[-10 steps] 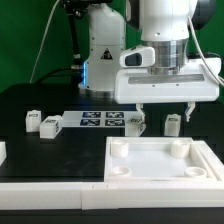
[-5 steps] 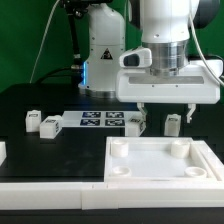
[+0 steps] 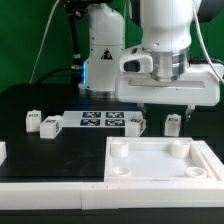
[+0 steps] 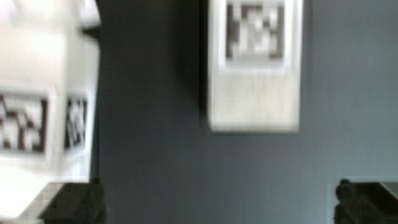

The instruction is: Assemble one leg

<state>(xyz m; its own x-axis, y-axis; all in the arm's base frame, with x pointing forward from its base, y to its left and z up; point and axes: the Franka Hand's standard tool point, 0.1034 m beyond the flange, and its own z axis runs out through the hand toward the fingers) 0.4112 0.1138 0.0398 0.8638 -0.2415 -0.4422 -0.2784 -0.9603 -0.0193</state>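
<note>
The robot's gripper isn't ready to close yet and needs to move toward the white leg first, then close on it, because the leg's near end is short of the space between the fingers.
Several small white legs with black-and-white tags lie on the dark table: two at the exterior view's left (image 3: 34, 122) (image 3: 50, 126), one by the marker board's end (image 3: 134, 123), and one further right (image 3: 172, 124). My gripper (image 3: 167, 107) hangs open and empty just above the two right-hand legs. In the wrist view a leg (image 4: 254, 65) lies lengthwise on the dark table, apart from my gripper (image 4: 221, 205), whose dark fingertips (image 4: 71, 205) stand wide apart. A second tagged leg (image 4: 45, 90) shows at the picture's edge.
The large white square panel (image 3: 160, 176) with round corner sockets lies in front of the gripper. The marker board (image 3: 100, 121) lies between the leg groups. The white robot base (image 3: 103, 50) stands behind. A white part (image 3: 2, 152) sits at the exterior view's left edge.
The gripper has shifted slightly toward the exterior view's right and a little upward. The legs and panel have not moved.
</note>
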